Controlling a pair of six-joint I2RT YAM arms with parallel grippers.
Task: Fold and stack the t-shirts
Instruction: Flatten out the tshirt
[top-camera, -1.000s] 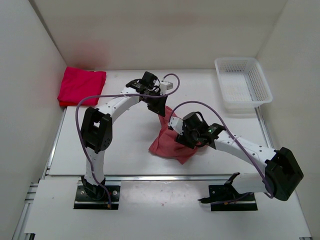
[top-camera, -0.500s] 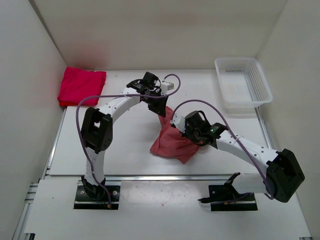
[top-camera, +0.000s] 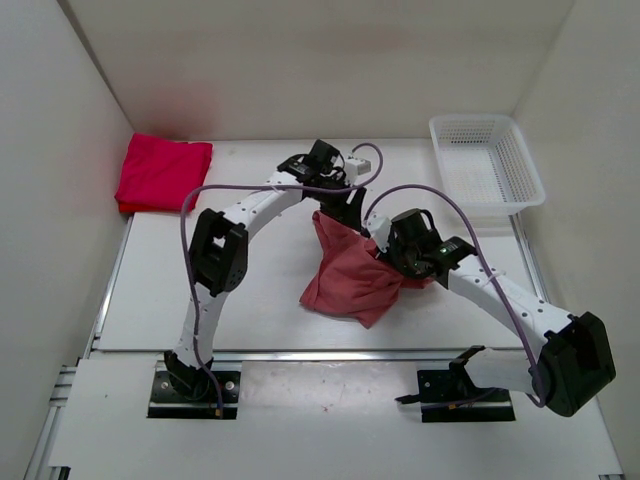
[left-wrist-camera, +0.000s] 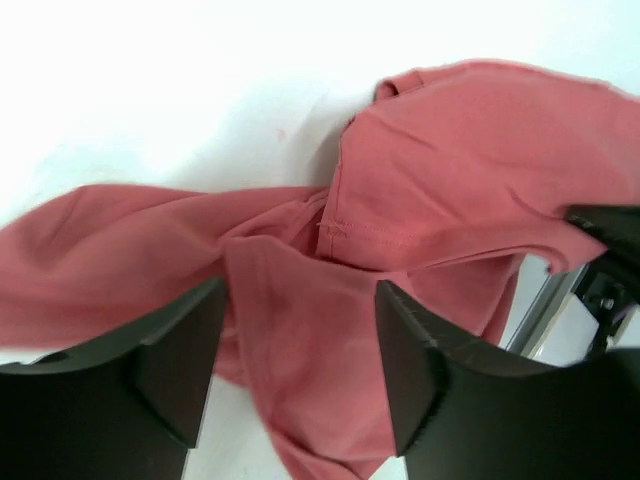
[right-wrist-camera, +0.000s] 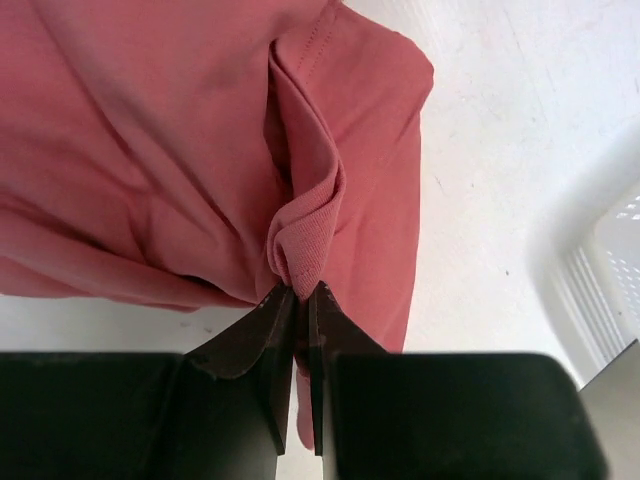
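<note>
The salmon t-shirt needs to be spread for folding, so my left gripper should next grab the top corner (left-wrist-camera: 262, 252) of the t-shirt, opposite my right gripper's hold.
A dusty salmon pink t-shirt (top-camera: 345, 285) lies bunched in the middle of the table, its upper part lifted. My right gripper (top-camera: 385, 250) is at the shirt's right edge. In the right wrist view that gripper (right-wrist-camera: 301, 296) is shut on a ribbed fold of the salmon shirt (right-wrist-camera: 150, 150). My left gripper (top-camera: 335, 205) hangs over the shirt's top corner. In the left wrist view its jaws (left-wrist-camera: 300, 345) stand open, with the salmon cloth (left-wrist-camera: 460, 160) below and between the fingers (left-wrist-camera: 180, 360), not pinched. A folded red t-shirt (top-camera: 163, 170) rests at the back left.
A white plastic mesh basket (top-camera: 485, 170) stands at the back right, and its rim (right-wrist-camera: 610, 290) shows close to my right gripper. White walls enclose the table on the left, back and right. Purple cables loop over both arms.
My left gripper has opened, let go of the salmon shirt and shifted right. My right gripper has shut on a fold of the shirt and moved right and back with it.
</note>
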